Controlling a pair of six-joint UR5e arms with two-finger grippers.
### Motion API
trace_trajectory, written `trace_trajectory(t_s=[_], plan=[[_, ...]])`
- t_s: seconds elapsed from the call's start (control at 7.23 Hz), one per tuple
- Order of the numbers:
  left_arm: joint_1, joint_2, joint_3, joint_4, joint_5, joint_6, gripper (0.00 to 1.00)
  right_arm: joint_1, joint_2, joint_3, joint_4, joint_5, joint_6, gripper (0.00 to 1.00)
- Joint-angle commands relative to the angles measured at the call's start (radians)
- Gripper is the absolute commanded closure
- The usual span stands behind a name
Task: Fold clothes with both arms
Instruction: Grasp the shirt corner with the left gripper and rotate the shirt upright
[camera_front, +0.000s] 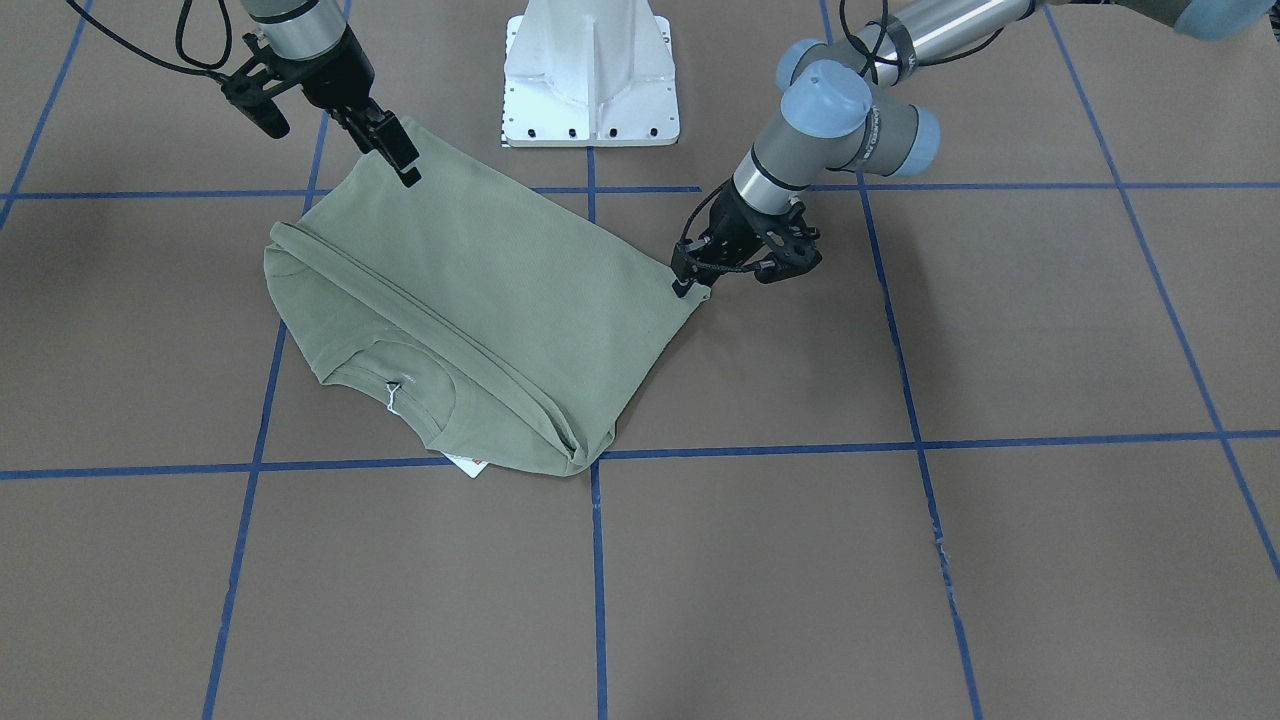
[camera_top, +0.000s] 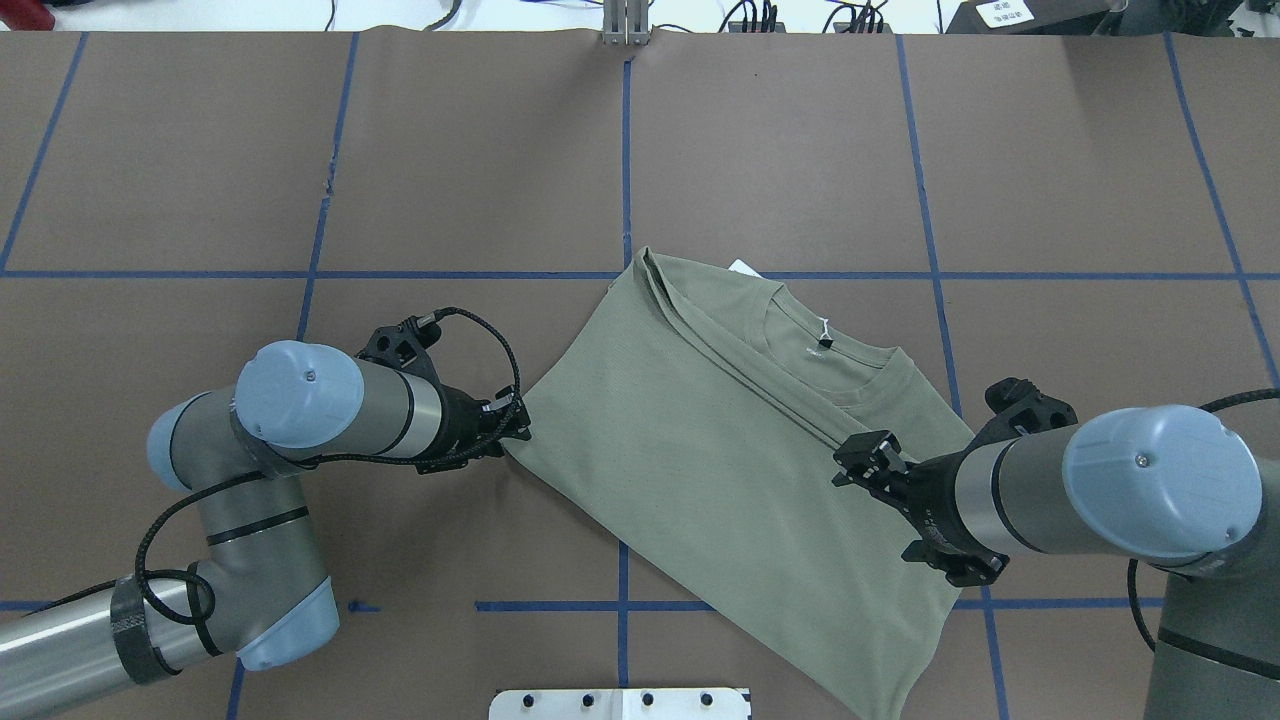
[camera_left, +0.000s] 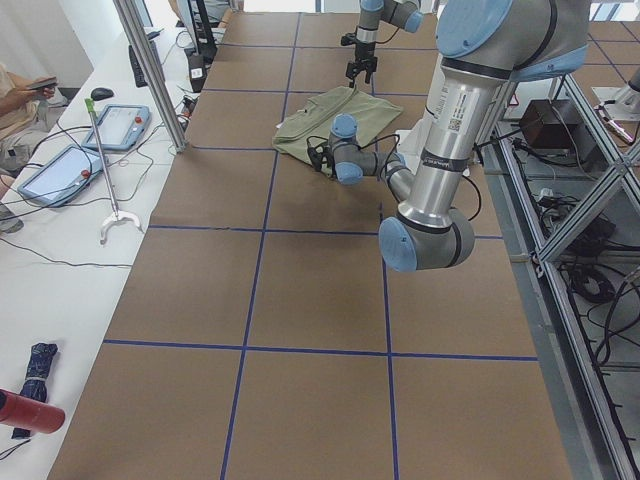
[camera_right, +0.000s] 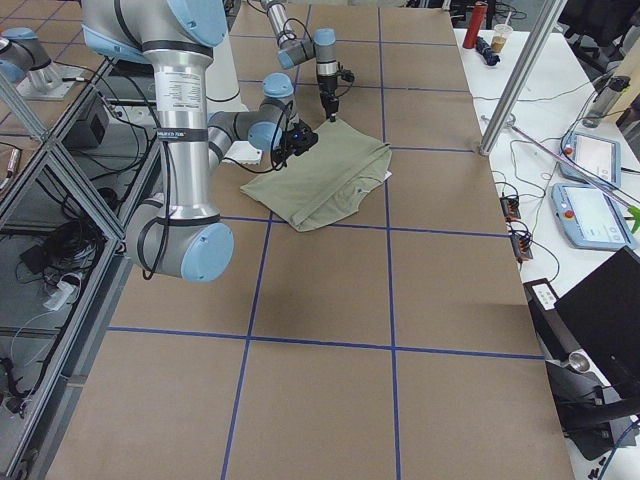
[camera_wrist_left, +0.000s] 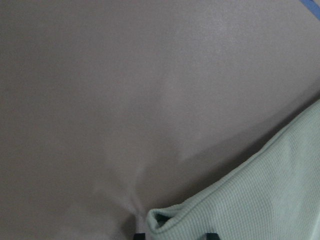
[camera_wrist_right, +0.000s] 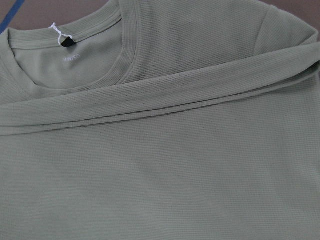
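The sage-green shirt needs to be straightened for its next fold, so my left gripper will next grab it by its plain corner (camera_front: 696, 290) to straighten the folded shirt (camera_front: 504, 324).
The pale sage-green shirt (camera_front: 480, 290) (camera_top: 700, 470) lies folded on the brown table, neckline and white tag string (camera_top: 823, 328) (camera_wrist_right: 60, 32) facing up. My left gripper (camera_front: 688, 285) (camera_top: 520, 428) is down at the shirt's corner. In the left wrist view its two fingertips stand apart at the bottom edge, with the corner (camera_wrist_left: 180, 222) between them, so it reads as open. My right gripper (camera_front: 400, 160) (camera_top: 858, 455) hangs above the shirt's other side and holds nothing. The right wrist view shows only the shirt (camera_wrist_right: 160, 175) from above, no fingers.
The white pedestal base (camera_front: 590, 90) (camera_top: 620, 703) stands at the robot's edge of the table. Blue tape lines (camera_top: 624, 150) cross the brown surface. A white paper tag (camera_front: 468, 463) pokes out under the shirt. Tablets (camera_left: 60, 170) and cables lie on a side bench.
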Motion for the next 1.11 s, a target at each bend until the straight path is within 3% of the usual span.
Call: trace_trajectory(t_s=[0.0,0.28,0.55,0.83,0.97], plan=[[-0.01,-0.004,0.007,0.002,0.004,0.01,1.0,0.001,-0.001,-0.001,0.0,0.0,0.0,0.0],[-0.06,-0.007,0.007,0.015,0.004,0.04,1.0,0.001,-0.001,-0.002,-0.002,0.0,0.0,0.0],[-0.169,-0.028,0.046,0.023,0.001,0.207,1.0,0.006,0.001,-0.005,0.0,0.0,0.0,0.0],[-0.309,-0.225,0.288,0.006,-0.001,0.261,1.0,0.039,0.015,-0.013,0.002,-0.018,-0.003,0.0],[-0.35,-0.369,0.5,-0.074,-0.001,0.26,1.0,0.049,0.031,-0.013,0.002,-0.022,-0.005,0.0]])
